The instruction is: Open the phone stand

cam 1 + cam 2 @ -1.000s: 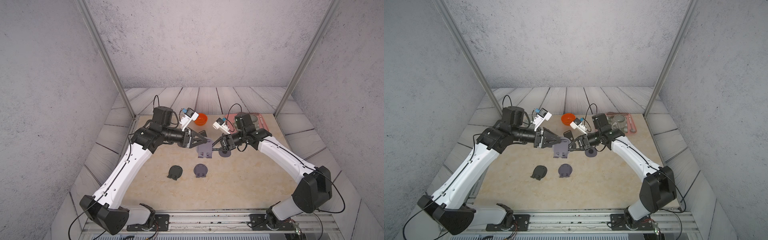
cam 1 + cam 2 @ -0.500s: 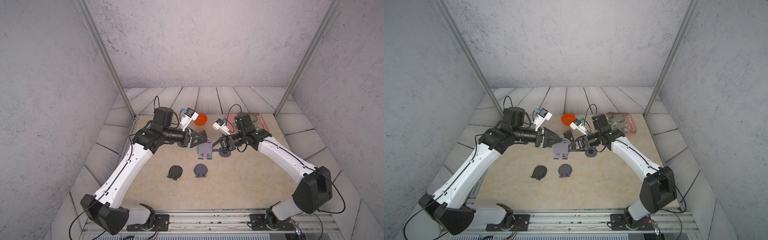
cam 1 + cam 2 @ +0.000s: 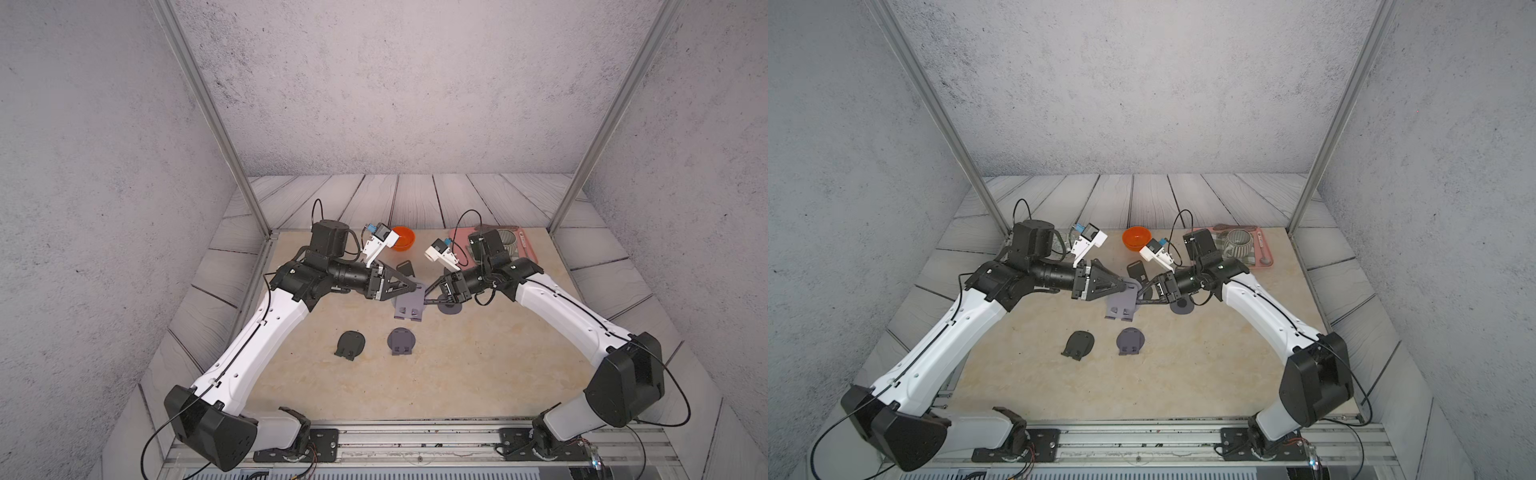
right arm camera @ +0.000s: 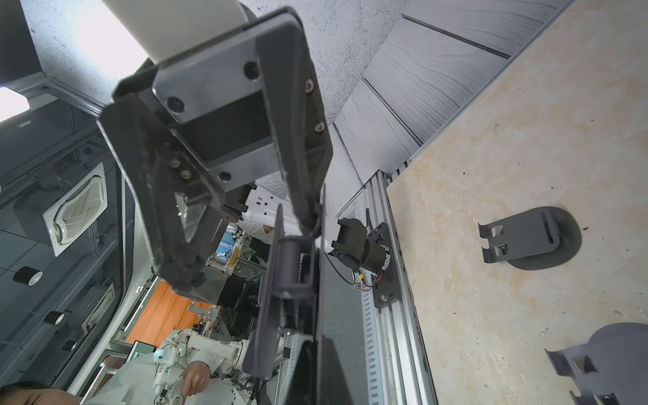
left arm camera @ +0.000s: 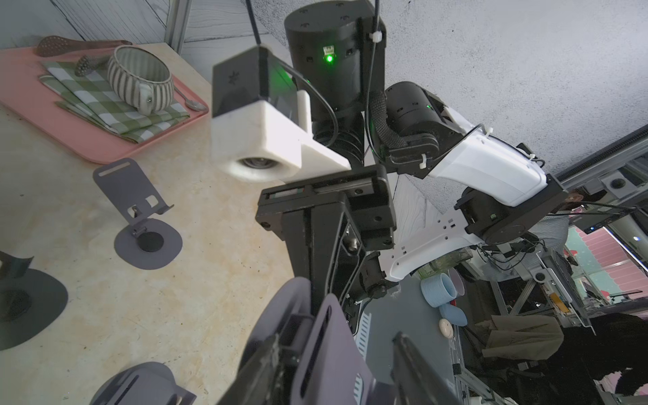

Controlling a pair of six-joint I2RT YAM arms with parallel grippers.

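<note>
I should open the phone stand, so next I should grab only the side edge of its slotted plate with my left gripper. The other plate then stays free to open.
A purple-grey phone stand (image 3: 409, 307) (image 3: 1121, 305) hangs in the air between my two grippers, its hooked plate pointing down. My right gripper (image 3: 428, 297) (image 4: 310, 342) is shut on one thin plate of the stand (image 4: 263, 298), which shows edge-on there. My left gripper (image 3: 415, 286) (image 5: 336, 336) straddles the slotted plate (image 5: 326, 357) with its jaws apart. One left finger (image 5: 259, 368) lies against the hinge side. A gap shows between the plate and the other finger (image 5: 413, 368).
Two folded stands, one dark (image 3: 350, 344) and one purple-grey (image 3: 401, 341), lie on the table nearer the front. Two opened stands (image 5: 140, 210) (image 3: 406, 268) stand behind the grippers. An orange bowl (image 3: 402, 237) and a pink tray (image 3: 1266, 253) with a striped cup (image 3: 1237, 245) sit at the back.
The left arm has shifted slightly. The stand stays held up between the two grippers, in almost the same place.
</note>
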